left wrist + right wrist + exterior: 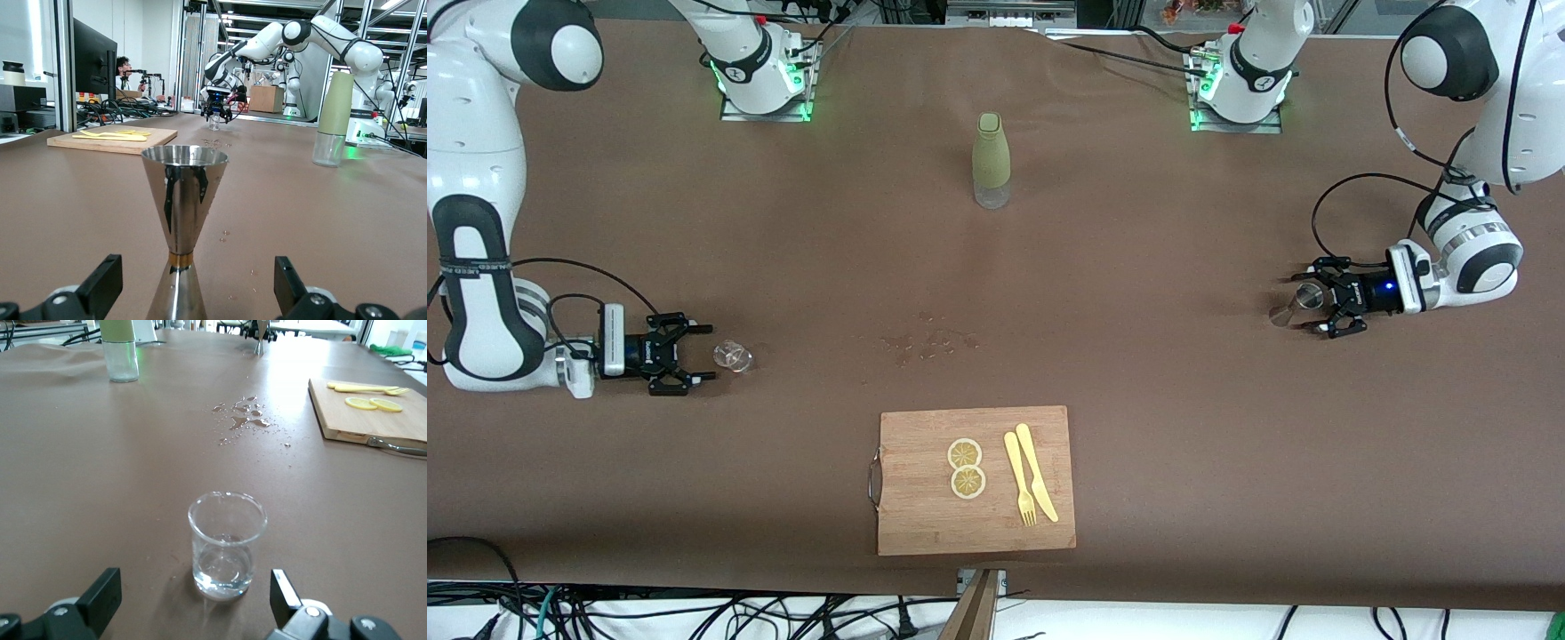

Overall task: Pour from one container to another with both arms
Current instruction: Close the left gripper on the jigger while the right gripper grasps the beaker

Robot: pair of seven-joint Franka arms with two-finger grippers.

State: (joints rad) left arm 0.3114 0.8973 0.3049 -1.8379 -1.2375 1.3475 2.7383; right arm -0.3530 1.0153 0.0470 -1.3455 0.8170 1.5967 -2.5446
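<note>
I will hold the jigger's narrow middle (181,261) with my left gripper, so that its wide upper cup (185,173) stays free to receive the water from the beaker.
A steel hourglass-shaped jigger (1307,297) stands upright on the brown table at the left arm's end. My left gripper (1303,305) is low around it and open. In the left wrist view the jigger (183,200) stands between the fingers (100,287), touching neither. At the right arm's end stands a small clear glass (734,356) with a little water in it. My right gripper (710,354) is open, level with the table, its tips just short of the glass. In the right wrist view the glass (227,547) sits just ahead of the gap between the fingers (283,597).
A tall green bottle (991,160) with a clear base stands mid-table near the robots' bases. Spilled water drops (929,342) lie at the table's middle. A wooden cutting board (925,516) near the front edge carries two lemon slices (966,468), a yellow knife and a fork.
</note>
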